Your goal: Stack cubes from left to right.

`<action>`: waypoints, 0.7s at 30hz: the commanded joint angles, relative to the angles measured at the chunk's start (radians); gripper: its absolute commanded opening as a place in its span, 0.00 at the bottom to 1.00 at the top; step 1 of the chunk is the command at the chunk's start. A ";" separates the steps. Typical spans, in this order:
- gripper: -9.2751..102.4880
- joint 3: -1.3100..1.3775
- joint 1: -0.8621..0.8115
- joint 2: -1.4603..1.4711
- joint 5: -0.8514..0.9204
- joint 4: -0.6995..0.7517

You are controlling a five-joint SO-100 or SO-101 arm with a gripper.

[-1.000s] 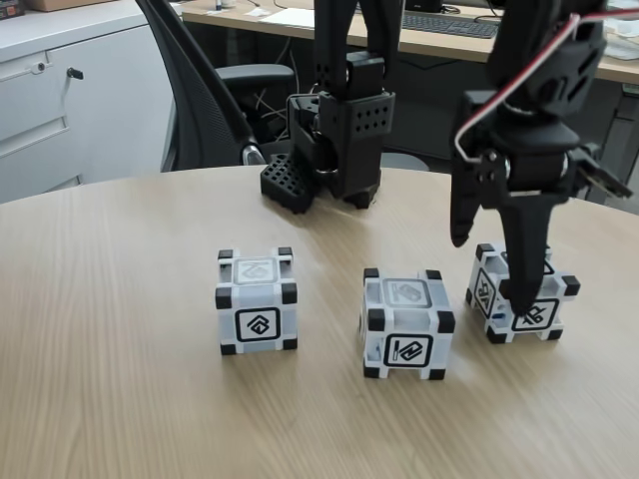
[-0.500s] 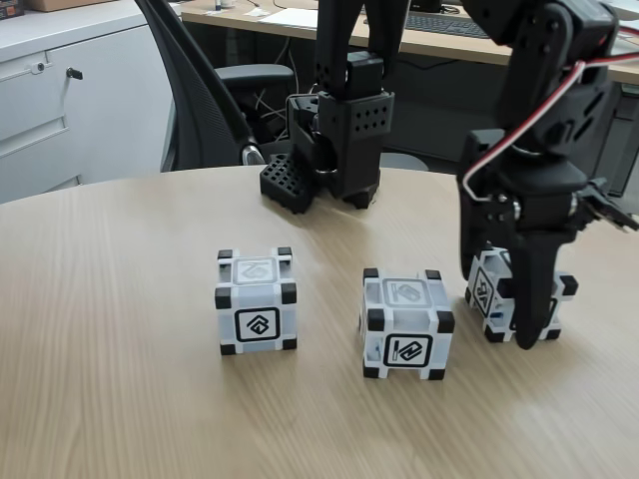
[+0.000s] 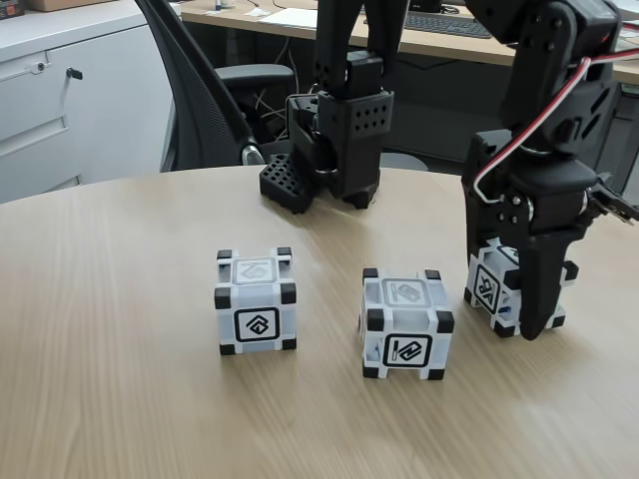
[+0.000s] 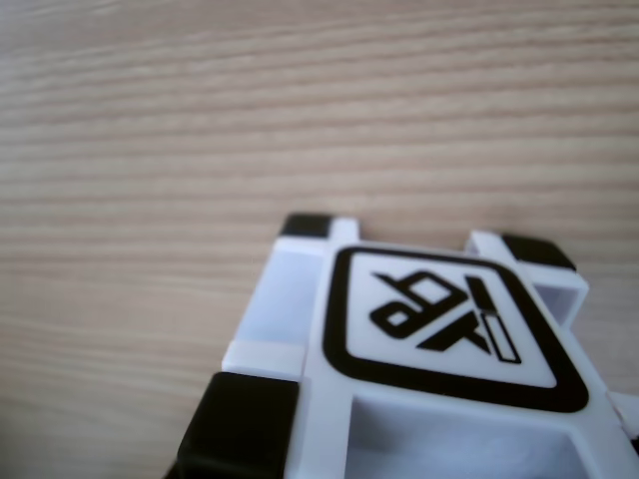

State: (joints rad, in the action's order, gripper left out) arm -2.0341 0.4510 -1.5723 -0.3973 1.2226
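Observation:
The gripper picks up the end cube by its opposite upright sides next, to stack it on another cube in the row (image 3: 257, 299).
Three white-grey cubes with black corners stand in a row on the wooden table (image 3: 120, 349): the left cube (image 3: 257, 299), the middle cube (image 3: 404, 324) and the right cube (image 3: 487, 286). My black gripper (image 3: 507, 294) is lowered over the right cube and is closed on it. One finger (image 3: 537, 289) covers the cube's front face and the other sits behind its rear left side. That cube rests on the table. In the wrist view its top face, the right cube (image 4: 439, 319), is very close at the lower right, with bare wood beyond.
The arm's black base (image 3: 339, 140) stands at the table's far edge, behind and between the left and middle cubes. A dark office chair (image 3: 200, 90), a white cabinet (image 3: 60, 90) and a desk with a keyboard (image 3: 439, 22) lie beyond the table.
The gripper has come down from above the right cube until its fingers straddle it. The right cube has turned a little in the grip; the other two have stayed where they were.

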 commanded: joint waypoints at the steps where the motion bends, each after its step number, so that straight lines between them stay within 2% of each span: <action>1: 0.08 0.028 -0.018 -0.072 0.028 -0.025; 15: 0.08 0.009 -0.031 -0.522 0.206 -0.012; 21: 0.08 0.009 -0.150 -0.643 0.296 0.048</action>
State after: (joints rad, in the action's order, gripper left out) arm -2.0371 0.3497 -2.1476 -0.1411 1.2548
